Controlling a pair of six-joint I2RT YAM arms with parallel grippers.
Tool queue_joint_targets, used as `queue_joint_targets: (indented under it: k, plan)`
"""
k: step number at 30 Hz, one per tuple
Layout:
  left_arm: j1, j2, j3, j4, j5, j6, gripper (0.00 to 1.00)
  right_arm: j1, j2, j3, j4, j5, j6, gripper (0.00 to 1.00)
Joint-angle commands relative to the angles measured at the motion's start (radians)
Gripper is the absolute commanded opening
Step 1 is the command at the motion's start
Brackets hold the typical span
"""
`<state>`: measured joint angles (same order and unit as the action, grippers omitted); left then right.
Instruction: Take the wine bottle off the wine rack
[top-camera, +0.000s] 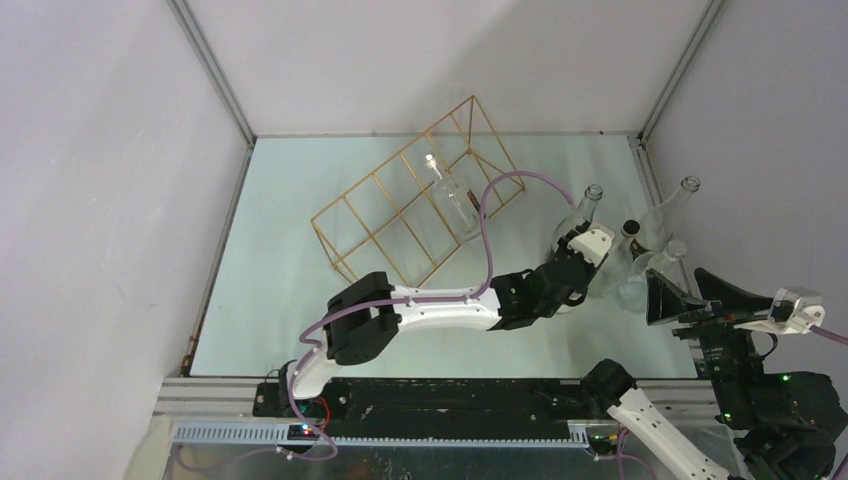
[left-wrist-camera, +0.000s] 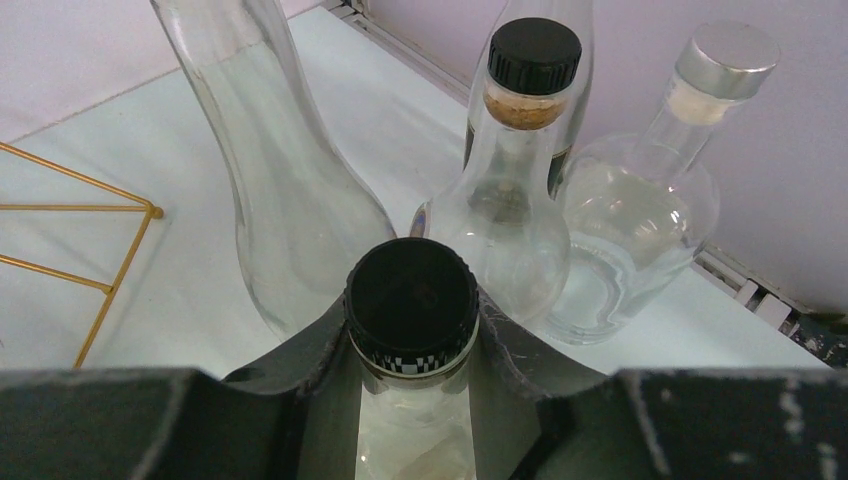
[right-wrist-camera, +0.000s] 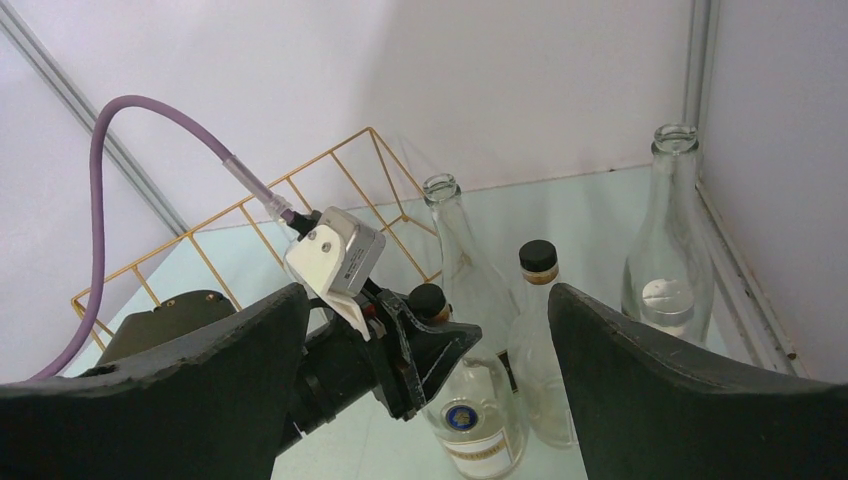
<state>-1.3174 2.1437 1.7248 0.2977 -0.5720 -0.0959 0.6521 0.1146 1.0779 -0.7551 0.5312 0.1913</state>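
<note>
The bottle's base is on the flat floor and it would remain standing, so it is time for my left gripper to release the upright black-capped bottle.
The gold wire wine rack stands tilted at the back centre, and a clear wine bottle lies in one of its cells. My left gripper reaches to the right of the rack. It is shut on the neck of an upright black-capped bottle that carries a label and a blue medallion. In the left wrist view the cap sits just above the two fingers, and the rack's corner shows at the left. My right gripper stands open and empty, right of that bottle.
A group of bottles stands by the right wall. It includes a tall open-necked one, a black-capped one with a cork band, a silver-capped round one, and a tall one in the corner. The right wall rail is close behind them.
</note>
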Motion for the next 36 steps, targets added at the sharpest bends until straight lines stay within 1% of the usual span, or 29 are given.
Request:
queue_joint_targets:
  k: [1, 5, 7, 8, 9, 10, 11, 14, 19, 23, 28, 32, 36]
  plan:
    - [-0.003, -0.040, 0.090, 0.245, -0.045, 0.025, 0.00, 0.007, -0.006, 0.009, 0.000, 0.021, -0.005, 0.92]
    - [-0.002, -0.034, 0.082, 0.248, -0.046, 0.024, 0.06, 0.008, -0.005, 0.010, -0.005, 0.024, -0.003, 0.92]
    - [-0.003, -0.033, 0.078, 0.249, -0.041, 0.023, 0.14, 0.009, -0.006, 0.009, -0.008, 0.027, -0.003, 0.92]
    - [-0.004, -0.033, 0.073, 0.250, -0.038, 0.023, 0.21, 0.010, -0.006, 0.010, -0.010, 0.028, -0.003, 0.92]
    - [-0.004, -0.032, 0.072, 0.252, -0.038, 0.024, 0.24, 0.009, -0.005, 0.009, -0.011, 0.029, -0.003, 0.92]
    - [-0.005, -0.032, 0.067, 0.252, -0.038, 0.026, 0.30, 0.010, -0.006, 0.009, -0.013, 0.030, -0.002, 0.92]
    - [-0.006, -0.033, 0.066, 0.251, -0.038, 0.027, 0.33, 0.011, -0.006, 0.009, -0.013, 0.032, -0.001, 0.92]
    - [-0.007, -0.037, 0.052, 0.252, -0.043, 0.030, 0.46, 0.013, -0.006, 0.008, -0.016, 0.033, 0.001, 0.92]
    - [-0.010, -0.058, 0.017, 0.250, -0.041, 0.031, 0.58, 0.014, -0.006, 0.010, -0.019, 0.035, 0.007, 0.92]
    - [-0.012, -0.077, -0.009, 0.250, -0.041, 0.034, 0.65, 0.014, -0.006, 0.009, -0.018, 0.034, 0.013, 0.92]
    - [-0.016, -0.119, -0.045, 0.247, -0.046, 0.039, 0.70, 0.014, -0.004, 0.008, -0.022, 0.036, 0.018, 0.92]
    - [-0.024, -0.184, -0.103, 0.247, -0.052, 0.046, 0.73, 0.015, -0.003, 0.009, -0.025, 0.036, 0.018, 0.92]
    - [-0.043, -0.285, -0.194, 0.268, -0.076, 0.045, 0.74, 0.016, -0.002, 0.008, -0.027, 0.039, 0.018, 0.92]
